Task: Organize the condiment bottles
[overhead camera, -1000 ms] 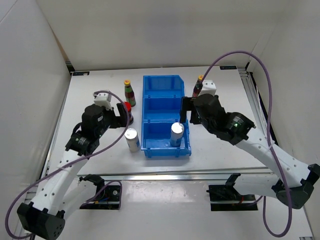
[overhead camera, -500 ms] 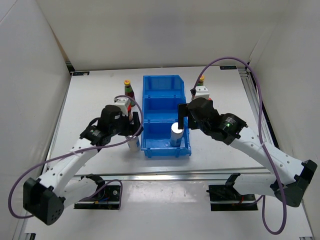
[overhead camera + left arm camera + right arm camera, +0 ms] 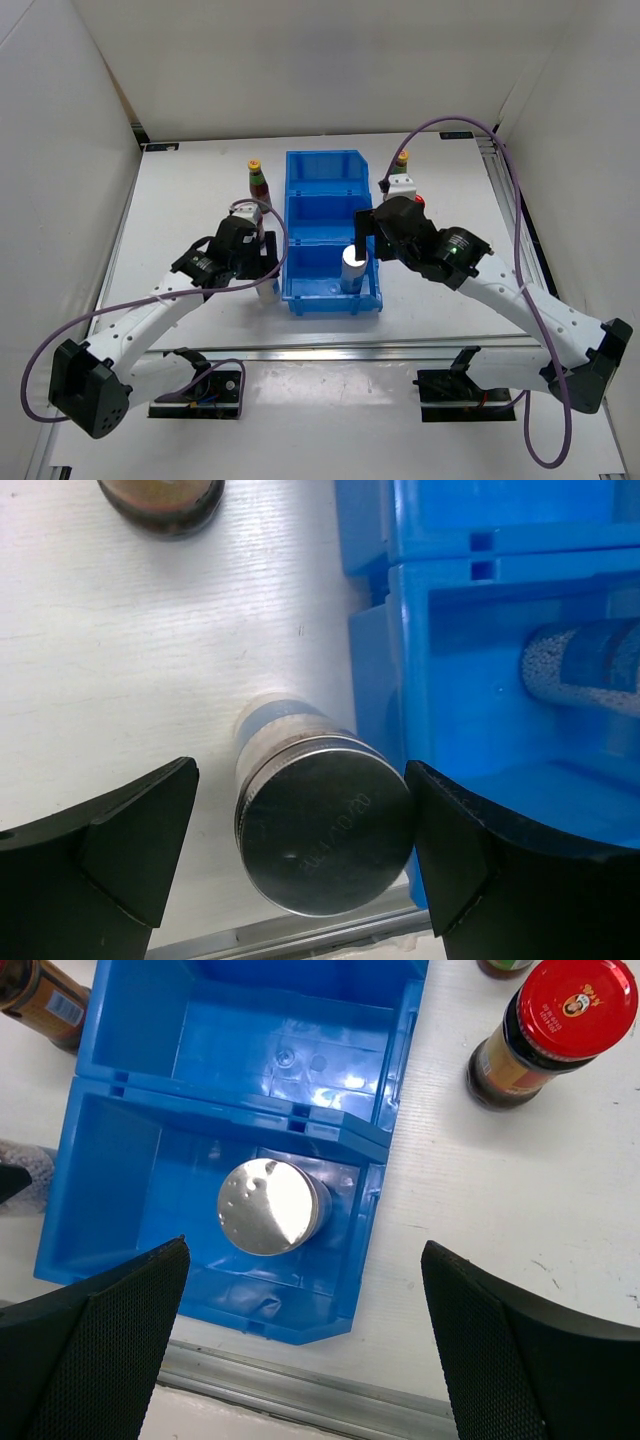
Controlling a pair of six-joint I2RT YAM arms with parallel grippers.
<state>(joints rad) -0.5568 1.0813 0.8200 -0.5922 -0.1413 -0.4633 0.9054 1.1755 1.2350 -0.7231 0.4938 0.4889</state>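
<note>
The silver-topped cylinder (image 3: 325,825) would stay standing if the left gripper lifted now, because there is a gap between the cylinder and one open finger.
A white silver-topped cylinder (image 3: 325,825) stands on the table just left of the blue bin (image 3: 500,600), between the open fingers of my left gripper (image 3: 300,850); the right finger is very near its top. It also shows in the top view (image 3: 266,290) under my left gripper (image 3: 262,265). The second cylinder (image 3: 270,1205) stands in the bin's near compartment (image 3: 352,268). My right gripper (image 3: 310,1335) is open and empty above it (image 3: 365,235). One red-lidded jar (image 3: 570,1010) stands right of the bin. The other jar (image 3: 165,495) stands left of it. A yellow-capped bottle (image 3: 258,178) stands far left, another (image 3: 401,160) far right.
The bin's middle compartment (image 3: 290,1030) and far compartment (image 3: 325,170) hold nothing. A metal rail (image 3: 330,348) runs along the table's near edge, in front of the left cylinder. White walls enclose the table on three sides.
My left arm has swung right and come down over the white cylinder beside the bin, its fingers now on either side. My right gripper has shifted slightly left above the near compartment.
</note>
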